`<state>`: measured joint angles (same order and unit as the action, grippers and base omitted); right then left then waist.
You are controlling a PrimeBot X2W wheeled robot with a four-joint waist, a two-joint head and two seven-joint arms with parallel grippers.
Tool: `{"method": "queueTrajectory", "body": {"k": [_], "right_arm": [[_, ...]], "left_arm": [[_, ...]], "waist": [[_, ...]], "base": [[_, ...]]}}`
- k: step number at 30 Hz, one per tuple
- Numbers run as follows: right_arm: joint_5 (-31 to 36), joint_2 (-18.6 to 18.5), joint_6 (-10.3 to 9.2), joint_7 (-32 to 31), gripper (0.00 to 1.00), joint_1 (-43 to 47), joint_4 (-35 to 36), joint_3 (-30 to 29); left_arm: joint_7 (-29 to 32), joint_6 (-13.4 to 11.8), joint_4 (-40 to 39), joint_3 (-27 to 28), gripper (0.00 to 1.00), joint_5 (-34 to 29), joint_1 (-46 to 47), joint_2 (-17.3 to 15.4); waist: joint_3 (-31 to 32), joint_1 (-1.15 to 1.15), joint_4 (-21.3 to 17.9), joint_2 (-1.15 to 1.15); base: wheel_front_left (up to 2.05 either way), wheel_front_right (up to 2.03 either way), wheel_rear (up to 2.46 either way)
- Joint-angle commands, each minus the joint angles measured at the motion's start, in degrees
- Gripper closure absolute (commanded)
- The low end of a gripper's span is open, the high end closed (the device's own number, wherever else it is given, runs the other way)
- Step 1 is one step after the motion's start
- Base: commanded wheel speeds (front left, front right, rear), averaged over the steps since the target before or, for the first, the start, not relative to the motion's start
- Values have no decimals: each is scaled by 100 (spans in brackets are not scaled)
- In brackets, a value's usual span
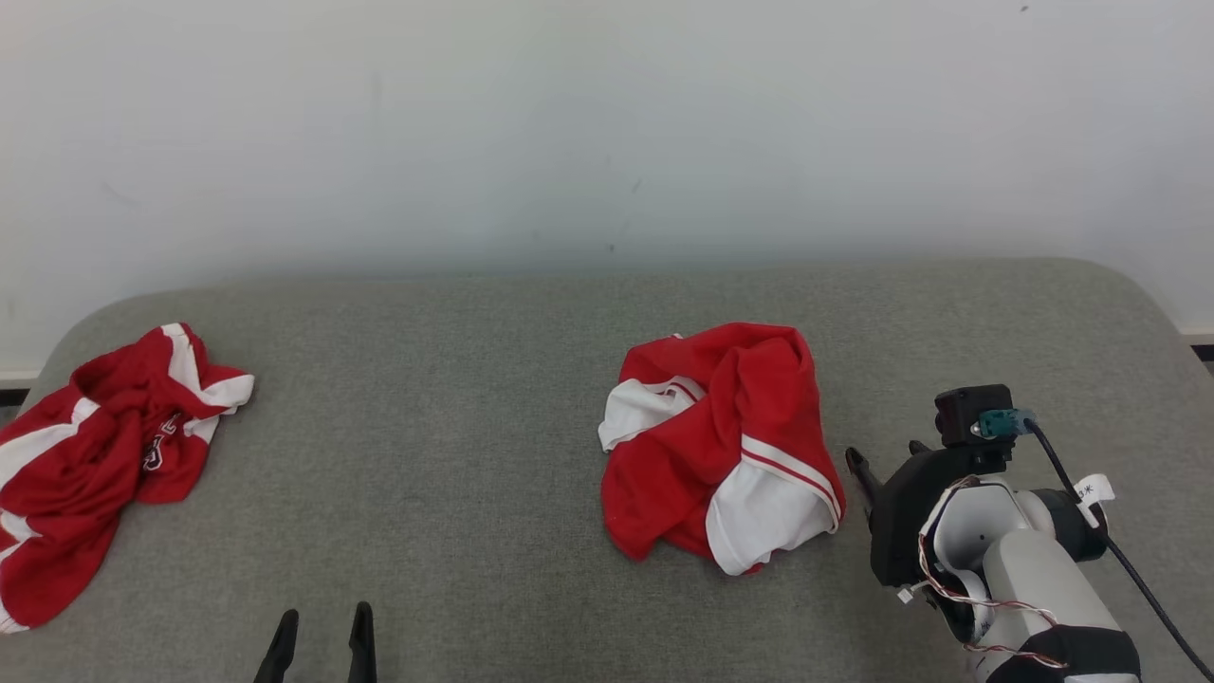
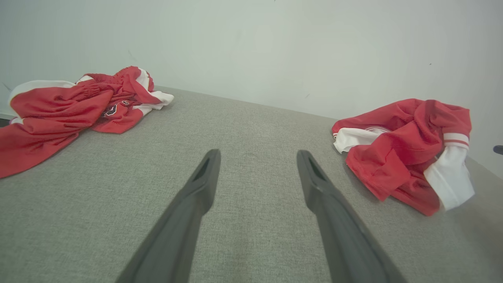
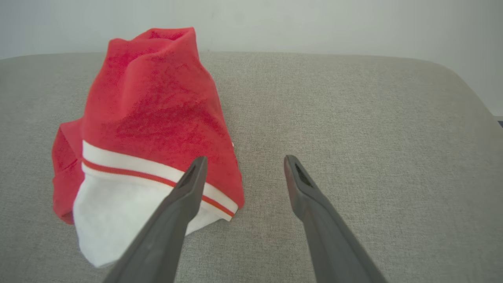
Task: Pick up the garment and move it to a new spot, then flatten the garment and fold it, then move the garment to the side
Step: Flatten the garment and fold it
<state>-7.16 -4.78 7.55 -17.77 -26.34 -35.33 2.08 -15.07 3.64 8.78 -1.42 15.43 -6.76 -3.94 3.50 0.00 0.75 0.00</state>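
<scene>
My right gripper grabs the garment by its striped edge next, to spread out the bunched red and white garment for flattening.
A crumpled red and white garment lies right of the middle of the grey fabric surface. My right gripper stands open just to its right, low over the surface, holding nothing. In the right wrist view the garment rises as a heap at the left, and the right gripper has its left finger in front of the white hem. My left gripper is open at the front edge, well left of the garment. In the left wrist view the left gripper points over bare fabric, with the garment at the right.
A second red and white garment lies bunched at the far left edge, also seen in the left wrist view as a crumpled heap. A pale wall runs behind the surface, whose back corners are rounded. Bare fabric lies between the two heaps.
</scene>
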Motion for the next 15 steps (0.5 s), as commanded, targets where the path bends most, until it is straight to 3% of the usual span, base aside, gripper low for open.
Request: {"method": "queueTrajectory", "body": {"k": [1,15], "right_arm": [[54,-88,-12,-150,0,-107,-265,32],[-105,-308,-12,196,0,-739,-1750,-35]], "left_arm": [[15,29,-15,-39,0,-61,91,-4],[100,54,-125,-211,0,-84,337,-101]], "waist": [[-175,0,222,0],[-654,0,571,0]], "base": [[0,0,0],[0,0,0]]}}
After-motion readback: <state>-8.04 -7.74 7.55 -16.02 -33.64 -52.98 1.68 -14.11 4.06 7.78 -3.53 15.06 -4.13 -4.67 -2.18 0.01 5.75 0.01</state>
